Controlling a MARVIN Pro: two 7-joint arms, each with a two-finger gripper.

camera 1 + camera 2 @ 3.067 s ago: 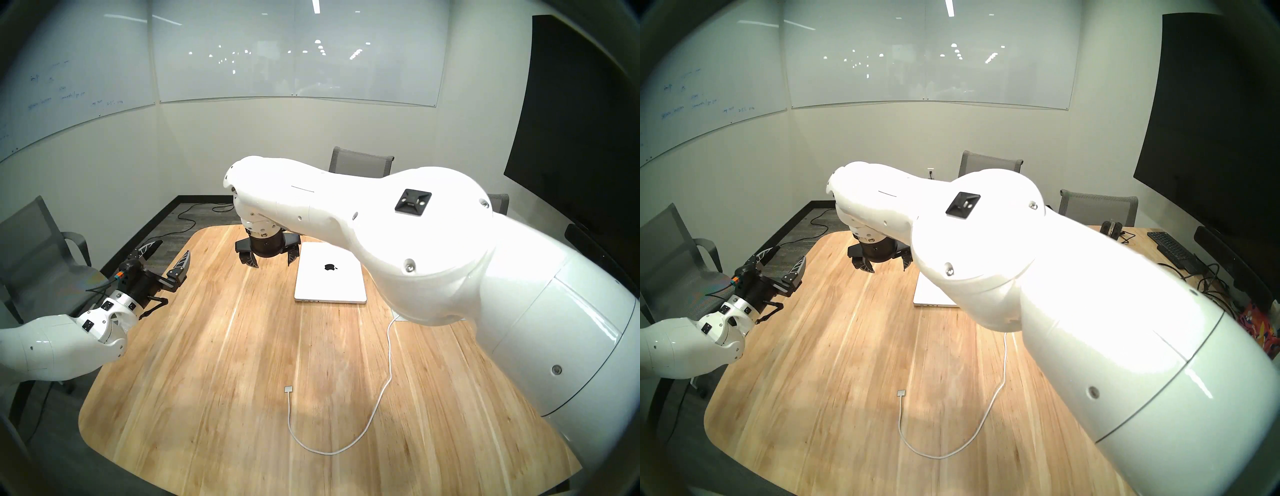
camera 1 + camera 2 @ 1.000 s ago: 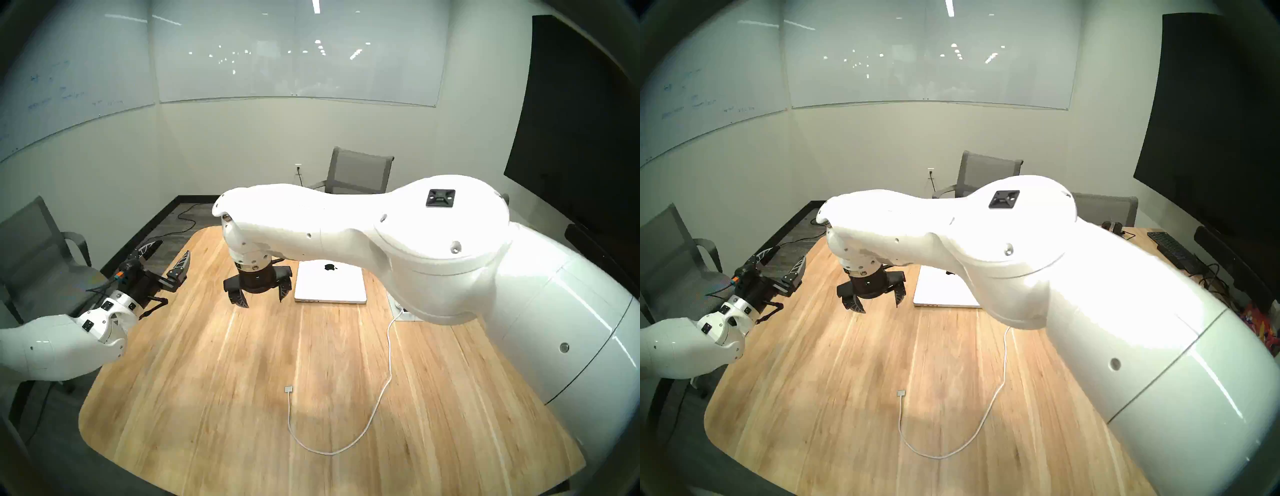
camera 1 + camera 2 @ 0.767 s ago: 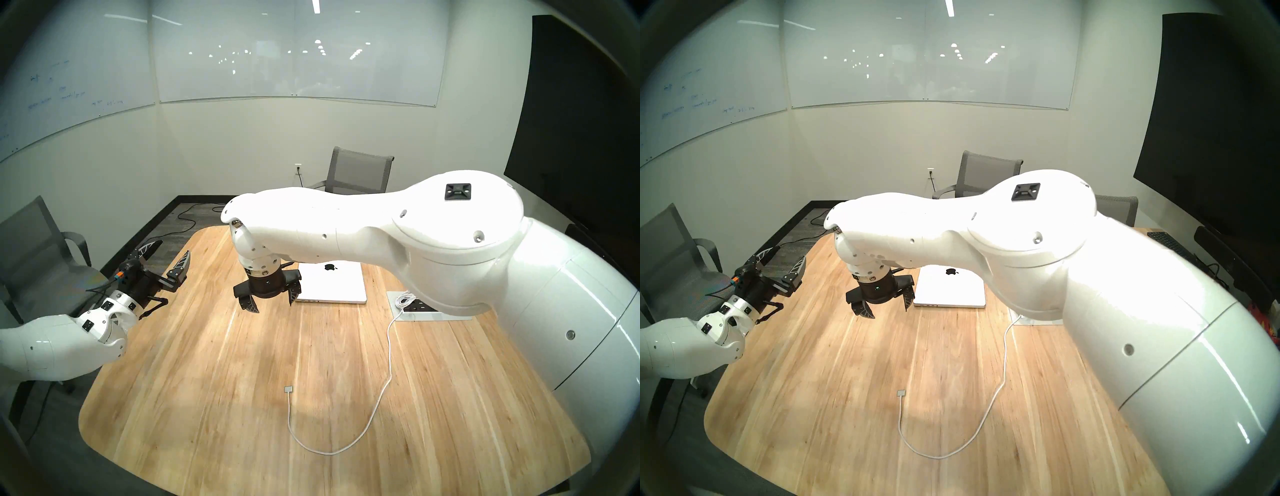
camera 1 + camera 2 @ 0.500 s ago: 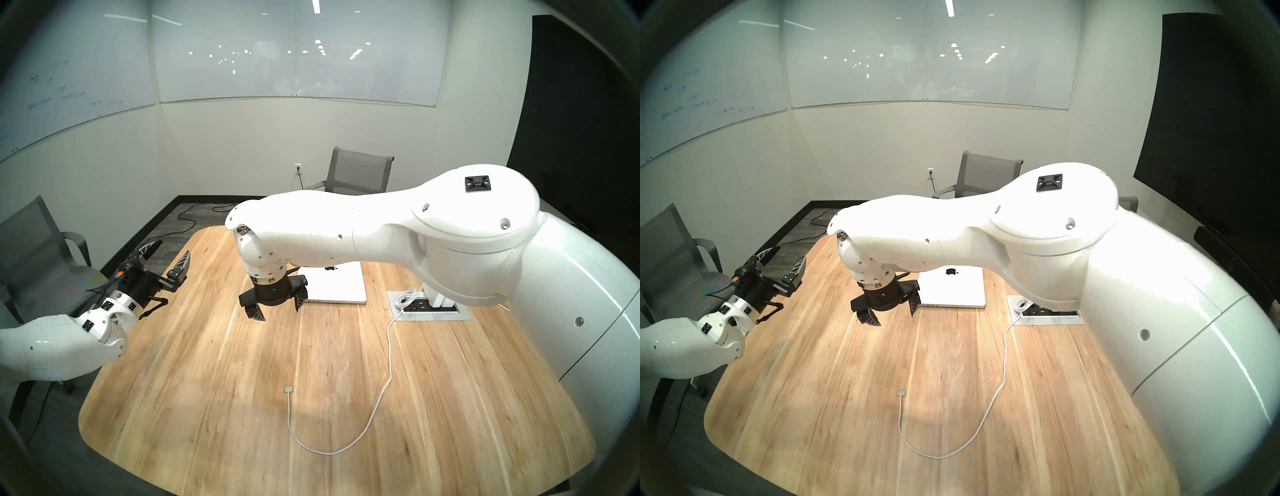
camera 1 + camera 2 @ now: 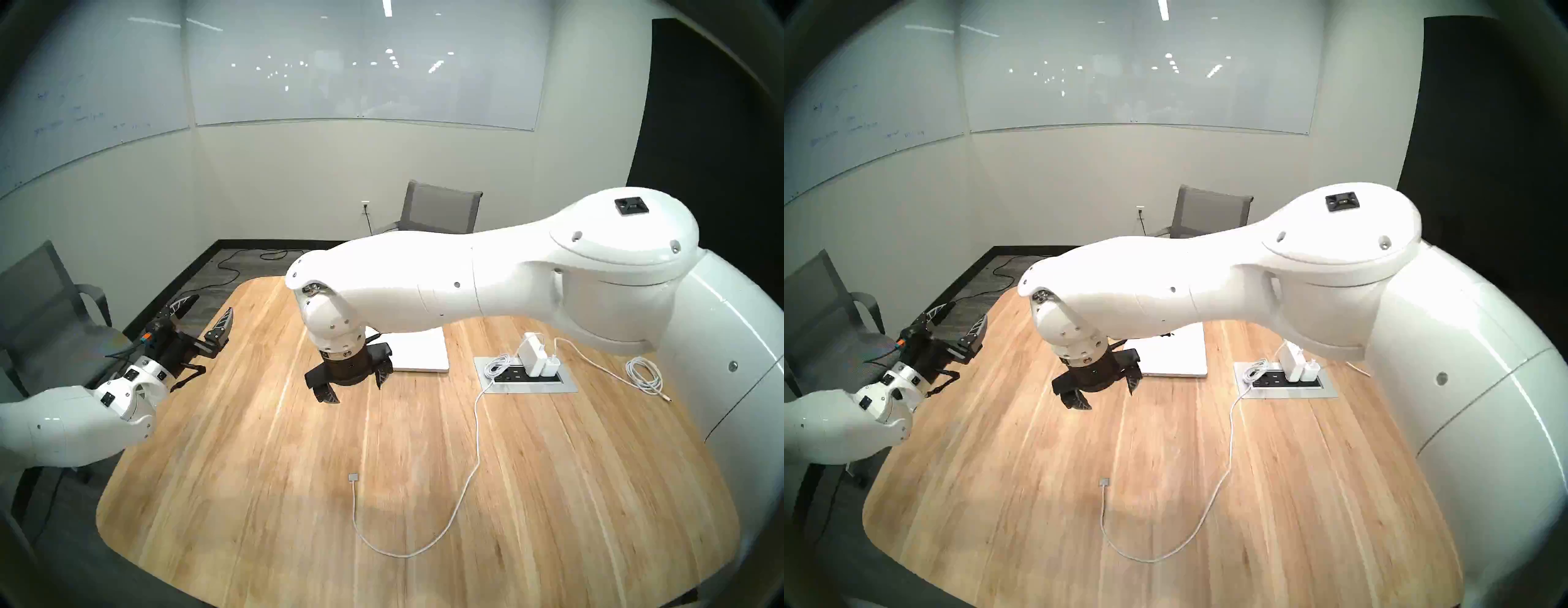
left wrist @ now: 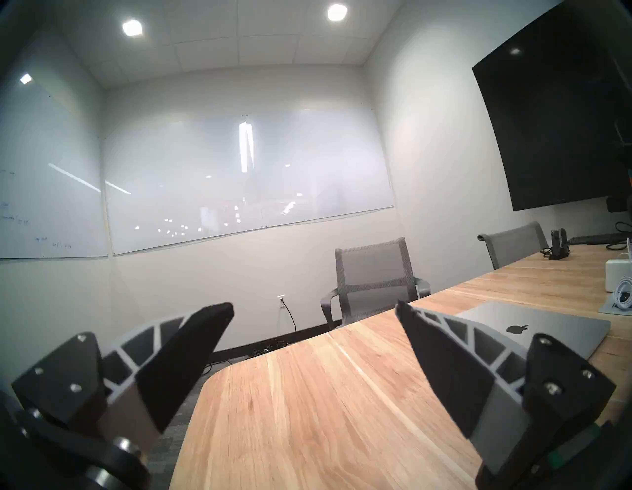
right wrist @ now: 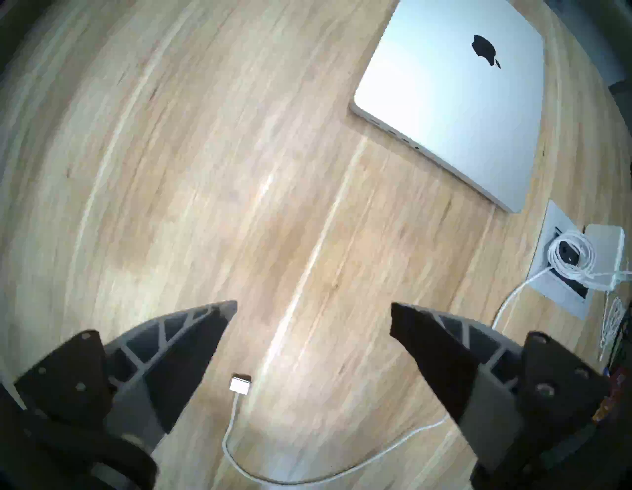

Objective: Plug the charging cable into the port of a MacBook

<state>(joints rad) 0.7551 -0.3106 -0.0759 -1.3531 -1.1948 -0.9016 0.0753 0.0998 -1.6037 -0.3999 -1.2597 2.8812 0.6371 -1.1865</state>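
I will next grab the charging cable with my right gripper just behind its flat connector [image 5: 353, 488], where the connector stays steady, because the cable lies in a slack loop [image 5: 401, 556].
The silver MacBook [image 5: 424, 352] [image 7: 461, 113] lies shut on the wooden table, apple logo up. Its port [image 7: 373, 121] is the slot nearest the corner on the side edge facing me. The white charging cable [image 5: 475, 446] runs from a power brick [image 5: 532, 354] in a loop. Its flat connector tip [image 5: 353, 477] [image 7: 240, 383] lies loose near the table's front. My right gripper [image 5: 354, 390] [image 7: 313, 306] hangs open and empty, pointing down, just off the laptop's near-left corner and well behind the tip. My left gripper [image 5: 212, 305] [image 6: 314, 306] is open and empty at the table's left edge.
A recessed outlet box [image 5: 526, 384] sits right of the laptop with the brick, a smaller charger and a coiled cord. Another bundled white cord [image 5: 645, 375] lies further right. Grey chairs [image 5: 441, 208] stand at the far and left sides. Bare wood surrounds the connector tip.
My right arm has swung toward me and to the right and come lower, taking its open gripper along the laptop's left side to its near-left corner and uncovering the outlet box. The left arm is still.
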